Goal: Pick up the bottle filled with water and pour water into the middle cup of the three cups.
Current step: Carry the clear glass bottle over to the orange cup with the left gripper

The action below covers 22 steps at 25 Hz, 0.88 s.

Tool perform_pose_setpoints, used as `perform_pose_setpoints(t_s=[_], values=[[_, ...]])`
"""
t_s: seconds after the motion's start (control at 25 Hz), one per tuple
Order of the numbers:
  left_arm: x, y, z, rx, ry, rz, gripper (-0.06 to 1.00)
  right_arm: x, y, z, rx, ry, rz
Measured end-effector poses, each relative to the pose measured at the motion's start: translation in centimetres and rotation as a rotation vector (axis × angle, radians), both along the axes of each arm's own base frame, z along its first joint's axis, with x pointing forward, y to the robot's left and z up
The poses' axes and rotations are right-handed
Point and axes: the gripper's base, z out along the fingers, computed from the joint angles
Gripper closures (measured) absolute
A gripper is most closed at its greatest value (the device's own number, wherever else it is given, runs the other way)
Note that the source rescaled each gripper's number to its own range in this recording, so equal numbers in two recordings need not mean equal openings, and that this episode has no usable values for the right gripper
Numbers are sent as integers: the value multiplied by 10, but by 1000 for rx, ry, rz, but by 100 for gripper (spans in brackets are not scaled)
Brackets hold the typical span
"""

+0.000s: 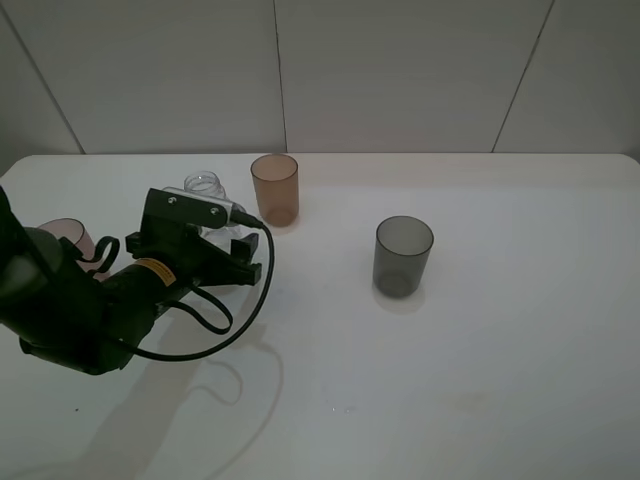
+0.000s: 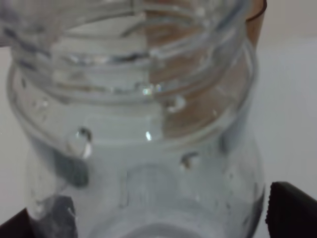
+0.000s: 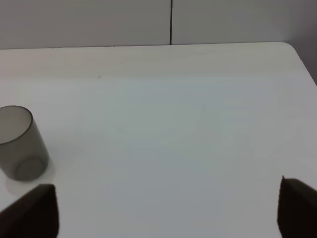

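Observation:
Next, my left gripper grabs the bottle by its body (image 2: 146, 198), so that the bottle's threaded opening stays free for pouring.
The clear bottle (image 1: 205, 186) stands upright at the left of the table, and its threaded neck fills the left wrist view (image 2: 143, 124). My left gripper (image 1: 218, 243) is open, with a fingertip (image 2: 292, 210) on each side of the bottle's body; I cannot tell if they touch it. The orange-amber middle cup (image 1: 275, 189) stands just right of the bottle and shows behind it (image 2: 255, 22). The pinkish-brown cup (image 1: 68, 234) is half hidden behind my left arm. The dark grey cup (image 1: 403, 256) stands at mid-table. My right gripper (image 3: 168, 208) is open and empty, out of the exterior view.
The white table (image 1: 480, 380) runs back to a tiled wall. My left arm's black cable (image 1: 250, 300) loops over the table in front of the bottle. The grey cup (image 3: 17, 144) stands to one side of my right gripper.

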Motion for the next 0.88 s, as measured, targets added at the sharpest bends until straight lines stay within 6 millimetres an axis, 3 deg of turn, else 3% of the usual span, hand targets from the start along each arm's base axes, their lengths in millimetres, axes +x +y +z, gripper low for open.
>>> perform_pose_setpoints(t_s=[0.88], values=[[13, -1, 5, -24, -35, 20, -6, 0, 0, 0, 0, 0, 0]])
